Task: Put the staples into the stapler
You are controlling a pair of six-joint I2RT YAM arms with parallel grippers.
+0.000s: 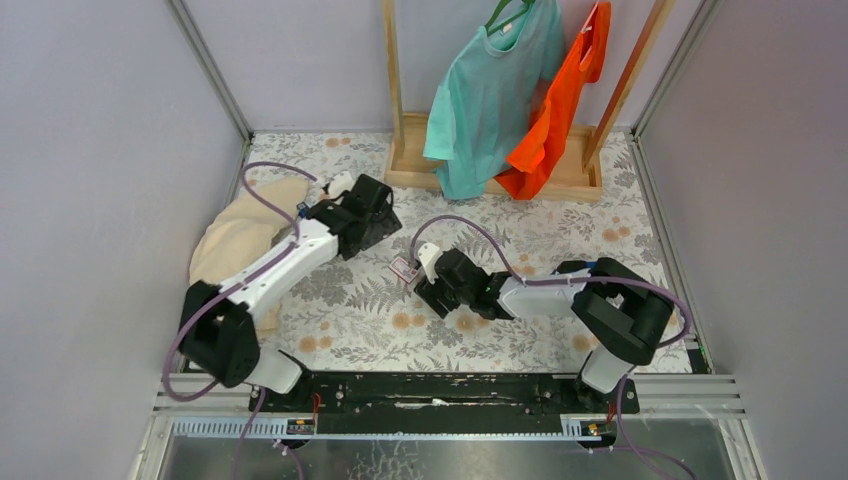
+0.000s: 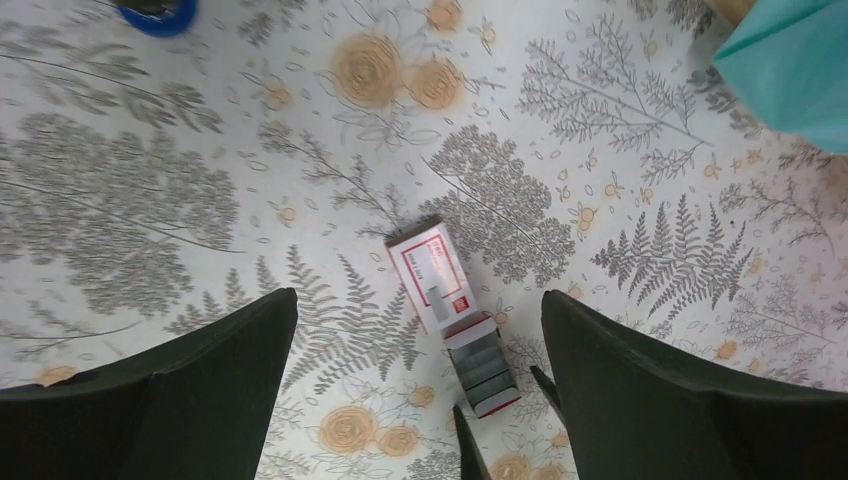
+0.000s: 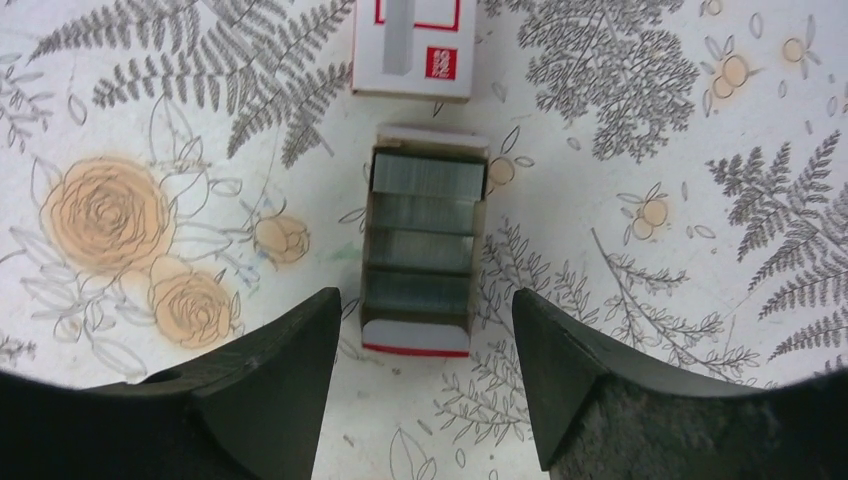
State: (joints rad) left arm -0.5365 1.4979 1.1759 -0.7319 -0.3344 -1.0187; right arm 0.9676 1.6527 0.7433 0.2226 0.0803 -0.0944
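Next, my left gripper grabs the stapler by its dark top end [image 1: 303, 208] [image 2: 150, 6], which leaves the blue base free to open.
The staples [image 3: 423, 250] lie as several silvery-grey blocks in an open cardboard tray, pulled out of a white-and-red box sleeve [image 3: 412, 50] on the floral table. My right gripper [image 3: 425, 305] is open, its fingers to either side of the tray's near end, not touching it. My left gripper [image 2: 418, 300] is open and empty, above the sleeve [image 2: 432, 275] and tray [image 2: 485, 372]. In the top view the box [image 1: 403, 268] sits between my left gripper [image 1: 372, 225] and right gripper [image 1: 425, 285]. A blue thing [image 2: 160, 12], cut off by the frame edge, may be the stapler.
A cream cloth [image 1: 240, 235] lies at the left under the left arm. A wooden rack [image 1: 490, 165] with a teal shirt [image 1: 495, 90] and an orange shirt [image 1: 555, 110] stands at the back. Grey walls close both sides.
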